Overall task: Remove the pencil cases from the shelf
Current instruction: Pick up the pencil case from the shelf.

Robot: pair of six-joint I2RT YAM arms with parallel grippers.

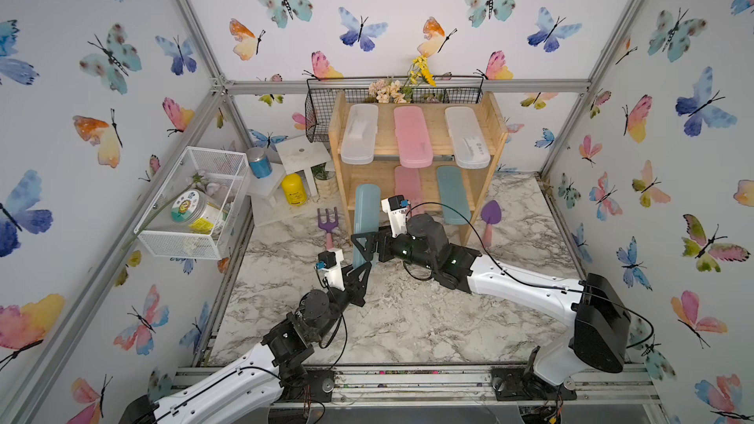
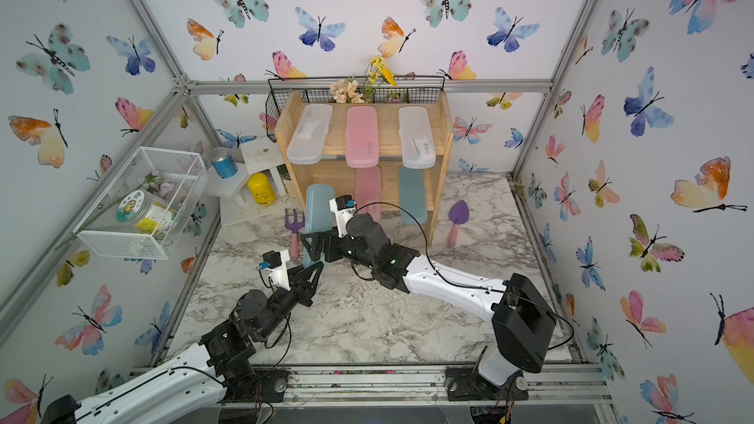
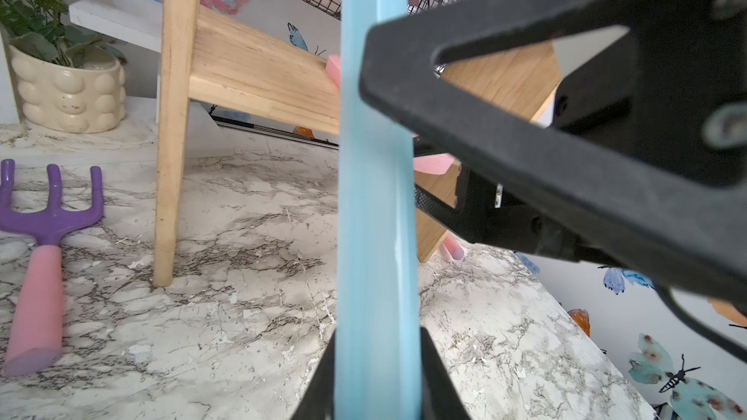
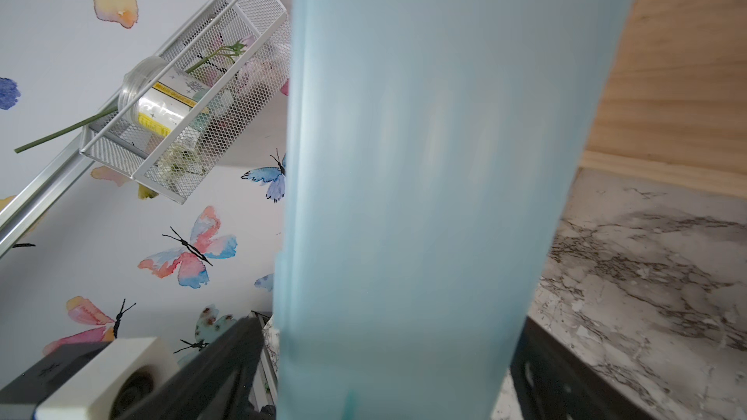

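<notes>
My right gripper should close now, because its near finger reaches across most of the teal case's thin side.
A teal pencil case stands nearly upright in front of the shelf's left leg. My left gripper is shut on its lower end, across the thin sides. My right gripper is open wide, with one jaw on each side of the case's broad face. The wooden shelf carries two frosted white cases and a pink case on its top tier. On the lower tier lie a pink case and a teal case.
A purple fork lies left of the shelf and a purple trowel right of it. A white mesh basket hangs on the left wall. A black wire basket sits behind the shelf. A yellow canister, blue can and plant pot stand back left.
</notes>
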